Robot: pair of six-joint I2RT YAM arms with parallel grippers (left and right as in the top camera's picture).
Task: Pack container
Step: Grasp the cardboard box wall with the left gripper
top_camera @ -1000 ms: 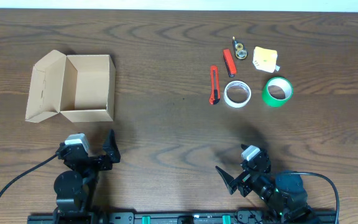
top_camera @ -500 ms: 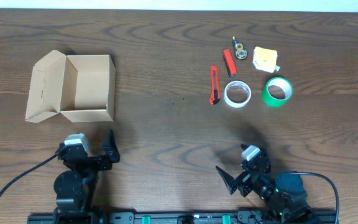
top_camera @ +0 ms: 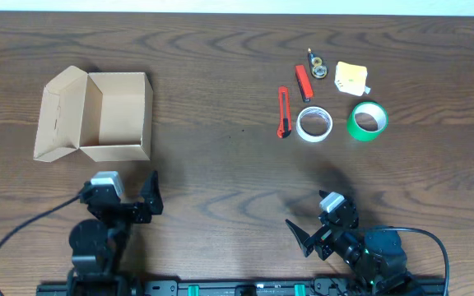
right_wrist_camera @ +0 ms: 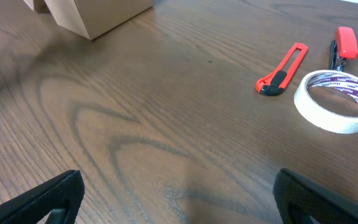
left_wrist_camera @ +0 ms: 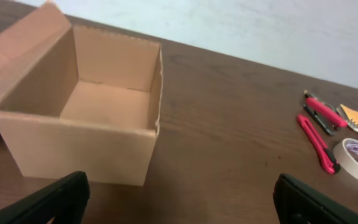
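My left gripper grabs the upper rim of the cardboard box's side (top_camera: 149, 113) opposite its lid flap (top_camera: 60, 115) next, leaving the cardboard box's opening free for packing.
The container (top_camera: 122, 152) is a tan cardboard box at the table's left, open and empty, its lid flap (top_camera: 60, 115) folded out to the left. In the left wrist view the container (left_wrist_camera: 73, 146) stands close ahead, left of centre. My left gripper (top_camera: 126, 197) is open and empty just in front of the box, apart from it; its fingers (left_wrist_camera: 182, 202) frame bare table. My right gripper (top_camera: 319, 220) is open and empty near the front edge, at the right, over bare table (right_wrist_camera: 182, 199).
At the back right lie a red utility knife (top_camera: 284, 112), a smaller red tool (top_camera: 303, 82), a white tape roll (top_camera: 313, 124), a green tape roll (top_camera: 367, 121), a yellow pad (top_camera: 351, 77) and a small metal item (top_camera: 318, 67).
My left gripper has shifted slightly to the right, still open. The right arm and all objects have not moved.
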